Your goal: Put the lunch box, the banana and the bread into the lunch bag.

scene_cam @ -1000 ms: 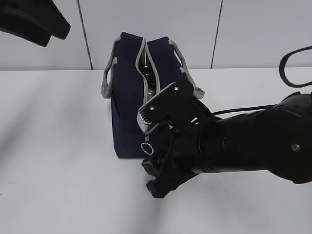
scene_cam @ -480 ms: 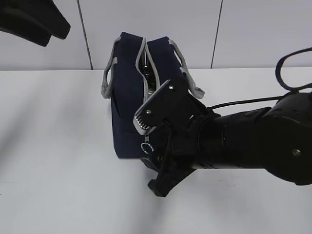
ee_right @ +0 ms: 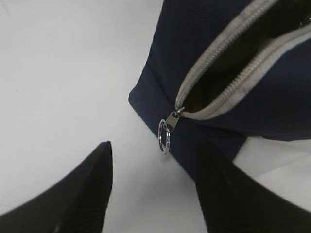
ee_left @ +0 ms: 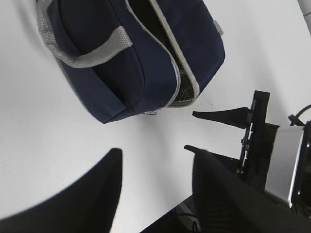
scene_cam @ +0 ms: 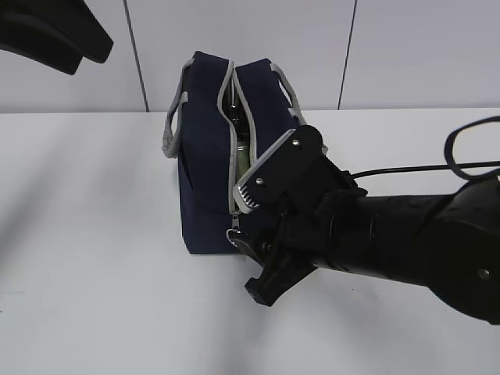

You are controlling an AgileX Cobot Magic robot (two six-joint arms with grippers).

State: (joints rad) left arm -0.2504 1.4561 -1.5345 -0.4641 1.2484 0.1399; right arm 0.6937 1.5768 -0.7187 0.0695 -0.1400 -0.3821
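My right gripper grips the ring pull by its loose hanging ring (scene_cam: 233, 233) next, since the zipper slider (scene_cam: 235, 215) sits tight between the grey tapes.
The navy lunch bag (scene_cam: 207, 156) stands mid-table with its grey zipper (scene_cam: 233, 141) open along the top and down the near end. The ring pull (scene_cam: 233, 235) hangs low on that end. My right gripper (scene_cam: 251, 246) is open right at the ring pull; in the right wrist view the ring (ee_right: 164, 136) hangs just ahead of the gripper (ee_right: 154, 145), untouched. My left gripper (ee_left: 153, 153) is open and empty, high above the table left of the bag (ee_left: 136, 58). The lunch box, banana and bread are out of view; something greenish shows inside the opening (scene_cam: 242, 153), unclear what.
Grey strap handles (scene_cam: 170, 129) hang on both sides of the bag. The left arm (scene_cam: 47, 31) hovers at the top left. A black cable (scene_cam: 469, 125) loops at the right. A white wall stands behind the white table (scene_cam: 86, 234).
My right gripper has shifted slightly to the right and lower while staying at the bag's near end by the ring pull. The bag and left arm have not moved.
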